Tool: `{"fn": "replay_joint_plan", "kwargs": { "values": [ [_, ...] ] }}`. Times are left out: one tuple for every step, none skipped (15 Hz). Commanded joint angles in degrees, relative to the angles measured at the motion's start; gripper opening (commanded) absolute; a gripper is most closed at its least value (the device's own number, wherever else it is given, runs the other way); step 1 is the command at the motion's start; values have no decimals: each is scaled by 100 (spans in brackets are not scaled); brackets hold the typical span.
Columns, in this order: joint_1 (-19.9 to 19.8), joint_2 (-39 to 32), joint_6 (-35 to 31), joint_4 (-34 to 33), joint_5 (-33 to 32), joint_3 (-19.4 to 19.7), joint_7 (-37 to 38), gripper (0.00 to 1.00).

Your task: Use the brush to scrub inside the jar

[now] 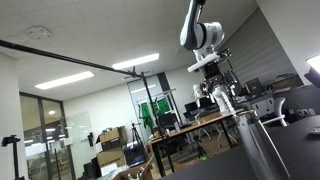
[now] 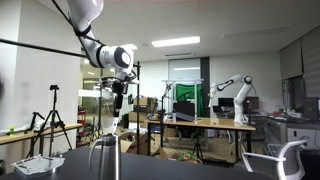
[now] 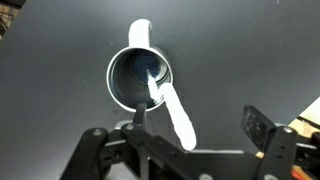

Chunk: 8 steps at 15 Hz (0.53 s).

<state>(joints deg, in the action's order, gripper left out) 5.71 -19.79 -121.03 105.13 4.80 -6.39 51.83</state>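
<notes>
My gripper closes on the brush next, since the brush's upper end [image 3: 184, 131] reaches in past my fingertips. Closing now would catch the brush.
The jar [image 3: 112, 75] stands upright on a dark table; in the wrist view I look straight down into its round mouth. The white brush [image 3: 170, 108] slants from between my fingers down into that mouth. My gripper [image 3: 197, 120] is right above the jar, and its fingers stand wide apart on either side of the brush's upper end without touching it. In both exterior views the gripper [image 2: 120, 95] [image 1: 222, 88] hangs over the grey jar [image 2: 103, 160] [image 1: 260, 150], with the brush [image 2: 119, 118] [image 1: 232, 103] as a pale stick between them.
The dark tabletop [image 3: 250, 60] surrounds the jar. A white tray-like thing [image 2: 40, 163] lies to one side of the jar. Behind are tripods [image 2: 50, 120], a desk with another robot arm [image 2: 235, 95], and an office chair [image 2: 280, 160].
</notes>
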Motion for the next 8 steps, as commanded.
{"fn": "replay_joint_plan", "kwargs": {
  "values": [
    [195, -220, 260, -344, 182, 229, 313, 68],
    [224, -216, 252, -338, 166, 269, 328, 60],
    [251, -192, 238, -320, 134, 301, 350, 53],
    [282, -158, 249, -306, 96, 325, 353, 46],
    [299, -133, 251, -292, 92, 331, 327, 38],
    [322, -86, 266, -266, 80, 328, 260, 32],
    [355, -36, 265, -233, 32, 333, 239, 25],
    [365, 67, 348, -181, 27, 299, 130, 19]
  ]
}}
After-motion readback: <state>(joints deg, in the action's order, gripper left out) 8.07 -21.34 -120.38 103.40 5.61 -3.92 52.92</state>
